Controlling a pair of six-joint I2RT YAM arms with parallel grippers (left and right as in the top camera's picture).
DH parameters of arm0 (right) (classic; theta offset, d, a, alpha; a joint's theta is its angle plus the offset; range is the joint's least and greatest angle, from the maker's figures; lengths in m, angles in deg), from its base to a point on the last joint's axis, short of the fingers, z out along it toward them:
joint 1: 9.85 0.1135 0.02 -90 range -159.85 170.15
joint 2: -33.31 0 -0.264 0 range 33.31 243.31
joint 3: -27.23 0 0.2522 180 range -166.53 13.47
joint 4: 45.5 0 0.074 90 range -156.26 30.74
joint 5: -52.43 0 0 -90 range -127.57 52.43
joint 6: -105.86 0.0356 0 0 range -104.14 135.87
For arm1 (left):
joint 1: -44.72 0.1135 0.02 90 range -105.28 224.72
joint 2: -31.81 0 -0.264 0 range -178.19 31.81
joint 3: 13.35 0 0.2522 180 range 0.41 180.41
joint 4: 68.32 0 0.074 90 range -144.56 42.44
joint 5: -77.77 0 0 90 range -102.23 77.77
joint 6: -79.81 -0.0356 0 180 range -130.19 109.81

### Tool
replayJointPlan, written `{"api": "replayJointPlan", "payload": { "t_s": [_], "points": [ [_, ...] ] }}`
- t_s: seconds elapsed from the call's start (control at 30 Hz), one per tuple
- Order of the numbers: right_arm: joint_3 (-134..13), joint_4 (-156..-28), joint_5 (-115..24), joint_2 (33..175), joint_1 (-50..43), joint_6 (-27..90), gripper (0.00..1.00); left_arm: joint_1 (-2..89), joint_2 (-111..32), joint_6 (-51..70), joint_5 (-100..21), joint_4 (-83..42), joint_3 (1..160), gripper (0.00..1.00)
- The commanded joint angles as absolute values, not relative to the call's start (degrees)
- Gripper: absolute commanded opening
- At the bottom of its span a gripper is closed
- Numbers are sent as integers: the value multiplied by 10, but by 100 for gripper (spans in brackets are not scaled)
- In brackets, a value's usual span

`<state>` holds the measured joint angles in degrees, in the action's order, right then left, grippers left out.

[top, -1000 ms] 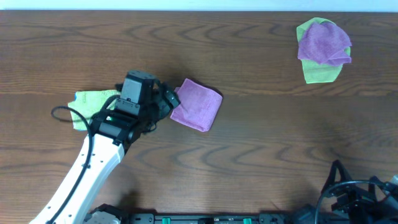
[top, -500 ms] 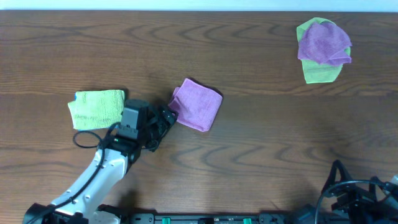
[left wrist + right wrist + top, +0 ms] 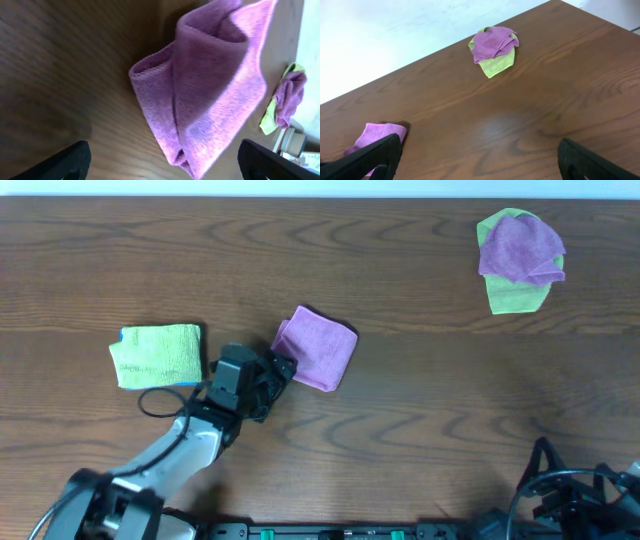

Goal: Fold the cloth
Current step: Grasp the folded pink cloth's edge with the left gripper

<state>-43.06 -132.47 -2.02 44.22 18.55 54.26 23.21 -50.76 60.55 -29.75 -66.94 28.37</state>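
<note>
The left gripper picks up the purple cloth's layers together by its edge facing the green cloth next, to lay it folded on top.
A purple cloth (image 3: 318,347) lies folded into a rough square at the table's middle; it fills the left wrist view (image 3: 210,85) and shows small in the right wrist view (image 3: 374,136). My left gripper (image 3: 277,370) is open and empty, low over the table just left of the cloth's lower-left edge; its fingertips (image 3: 165,162) are spread wide apart, holding nothing. My right gripper (image 3: 477,157) is open and empty, parked at the front right corner (image 3: 580,495).
A folded green cloth (image 3: 157,355) lies left of the left arm. A crumpled purple cloth on a green cloth (image 3: 520,255) sits at the back right, also in the right wrist view (image 3: 493,46). The brown wooden table (image 3: 450,400) is bare elsewhere.
The left arm drew back toward the front edge, uncovering the green cloth, then its gripper swung right, close to the purple cloth. The right arm has not moved.
</note>
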Motion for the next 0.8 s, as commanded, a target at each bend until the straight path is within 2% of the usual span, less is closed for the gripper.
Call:
{"api": "replayJointPlan", "payload": {
  "t_s": [0.0,0.6,0.77],
  "points": [
    [-429,-1326,-14,441,182,548,99,229,-535,628,-284,-692,283,95],
    [-429,-1326,-14,441,182,548,99,228,-639,648,-279,-815,283,96],
    [-429,-1326,-14,441,182,548,99,228,-652,648,-268,-818,283,100]
  ]
}}
